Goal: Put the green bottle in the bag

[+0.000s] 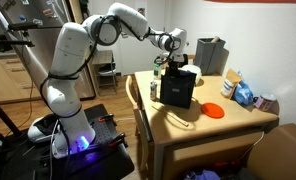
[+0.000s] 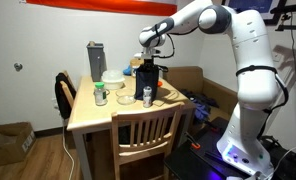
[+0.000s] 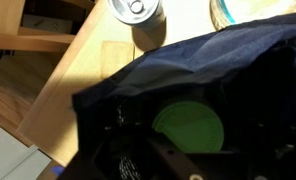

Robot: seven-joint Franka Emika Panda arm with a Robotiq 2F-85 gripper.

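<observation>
My gripper should open, because the green bottle's cap is down inside the dark bag's rim point(image 1: 178, 74) point(image 3: 188, 52), and the bottle would stay inside if I let go.
The dark bag point(image 1: 178, 90) stands upright on the wooden table, and it shows in both exterior views point(image 2: 146, 84). My gripper point(image 1: 174, 64) hangs straight over its open mouth point(image 2: 148, 62). In the wrist view I look down into the bag point(image 3: 188, 60). The green bottle point(image 3: 188, 128) shows end-on as a round green disc inside the dark opening, right between my fingers point(image 3: 186, 150). The fingers are dark and hard to make out, and they appear shut on the bottle. The bottle is hidden in both exterior views.
A silver can point(image 3: 136, 12) stands right beside the bag point(image 2: 147, 97). An orange plate point(image 1: 214, 110), a grey boxy container point(image 1: 210, 55), a glass jar point(image 2: 100, 96) and a bowl point(image 2: 112, 77) are on the table. A wooden chair point(image 2: 146, 135) stands at the table's edge.
</observation>
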